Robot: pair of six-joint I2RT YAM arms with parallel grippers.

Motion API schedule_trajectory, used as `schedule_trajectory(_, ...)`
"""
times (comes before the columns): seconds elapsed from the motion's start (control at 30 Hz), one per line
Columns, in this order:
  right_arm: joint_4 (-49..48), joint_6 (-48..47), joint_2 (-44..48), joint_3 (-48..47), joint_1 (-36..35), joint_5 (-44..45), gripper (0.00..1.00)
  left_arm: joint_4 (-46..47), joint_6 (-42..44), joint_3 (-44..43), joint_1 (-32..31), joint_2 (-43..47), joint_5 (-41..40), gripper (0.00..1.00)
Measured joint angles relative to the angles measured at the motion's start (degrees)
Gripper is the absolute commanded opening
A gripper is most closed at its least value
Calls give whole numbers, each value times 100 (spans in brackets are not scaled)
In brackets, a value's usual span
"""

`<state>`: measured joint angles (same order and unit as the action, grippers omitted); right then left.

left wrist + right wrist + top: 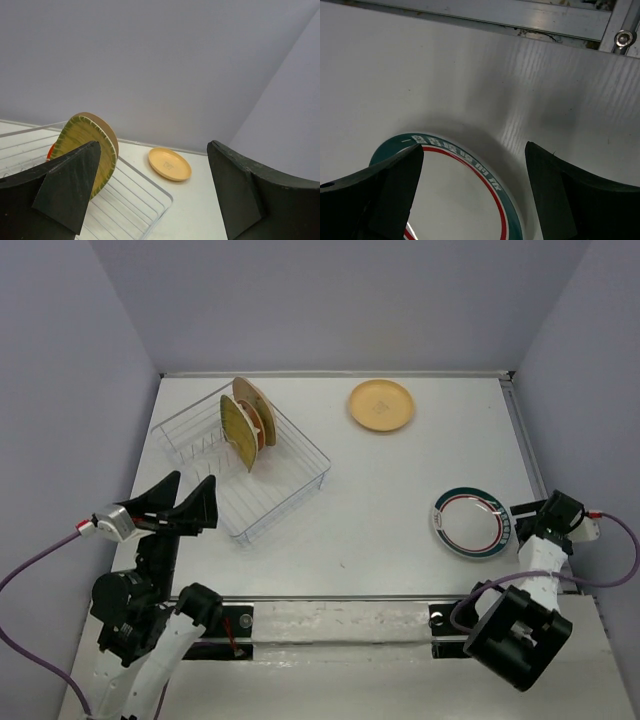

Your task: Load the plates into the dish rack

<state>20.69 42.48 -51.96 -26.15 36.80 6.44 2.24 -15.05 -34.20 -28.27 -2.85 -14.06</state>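
Note:
The ringed plate needs its opposite rim free to slot into the rack (290, 475), so my right gripper will next grab the plate by its rim (505, 525).
The wire dish rack (290, 475) stands at the left of the table. A ribbed yellow plate (237, 432), a small red-orange plate (263, 430) and a tan plate (252, 398) stand upright in its far end. Another tan plate (381, 405) lies flat at the back. A white plate with green and red rim rings (468, 523) lies at the right. My left gripper (192, 483) is open and empty above the rack's near left corner. My right gripper (508, 523) is open, its jaws straddling the ringed plate's right rim (520, 210).
The left wrist view shows the yellow plate (80, 142), the rack's wire floor (135, 200) and the flat tan plate (170, 164) beyond it. Grey walls enclose the table on three sides. A metal rail (560, 22) runs past the table edge near the right gripper (472, 150).

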Motion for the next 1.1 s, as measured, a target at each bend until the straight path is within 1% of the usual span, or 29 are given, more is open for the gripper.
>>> schedule_trajectory(0.07, 122, -11, -223, -4, 256, -214, 89, -2, 4, 0, -59, 57, -22, 99)
schedule_trajectory(0.13, 173, -55, -531, -15, 321, -420, 89, -2, 20, 0, -94, 151, -66, 99)
schedule_trajectory(0.2, 162, -164, -935, -81, 367, -833, 88, 7, 22, 0, -98, 212, -111, 99)
schedule_trajectory(0.23, 144, -212, -1056, -179, 372, -1008, 87, 9, 24, 0, -98, 221, -129, 99)
schedule_trajectory(0.33, -170, -415, -1283, -181, 376, -1744, 79, 4, 42, 0, -146, 227, -166, 99)
schedule_trajectory(0.37, -243, -439, -1296, -144, 378, -1985, 72, 4, 44, 0, -168, 227, -166, 99)
schedule_trajectory(0.43, -476, -498, -1320, -15, 393, -2400, 65, 4, 50, 0, -201, 227, -170, 99)
schedule_trajectory(0.47, -621, -485, -1379, 59, 404, -2680, 55, 4, 59, 0, -208, 227, -173, 99)
schedule_trajectory(0.5, -776, -476, -1458, 129, 411, -2911, 48, 4, 61, 0, -212, 227, -179, 99)
schedule_trajectory(0.57, -1143, -452, -1679, 278, 411, -3353, 28, 4, 63, 0, -214, 227, -203, 99)
schedule_trajectory(0.6, -1309, -450, -1786, 352, 411, -3506, 28, 4, 66, 0, -214, 229, -210, 99)
schedule_trajectory(0.63, -1416, -417, -1864, 413, 411, -3598, 16, 4, 66, 0, -214, 229, -223, 99)
schedule_trajectory(0.7, -1690, -409, -2063, 581, 400, -3941, 7, 4, 66, 0, -214, 229, -229, 99)
schedule_trajectory(0.8, -1943, -317, -2004, 763, 374, -4288, 7, 4, 66, 0, -214, 229, -229, 99)
schedule_trajectory(0.9, -2114, -304, -1602, 911, 291, -4284, 7, 4, 66, 0, -208, 229, -227, 99)
schedule_trajectory(1.03, -1941, -302, -772, 986, -68, -3845, 7, 2, 63, 0, -181, 229, -223, 99)
schedule_trajectory(1.1, -1720, -299, -313, 957, -409, -3456, 7, 2, 63, 0, -155, 229, -219, 99)
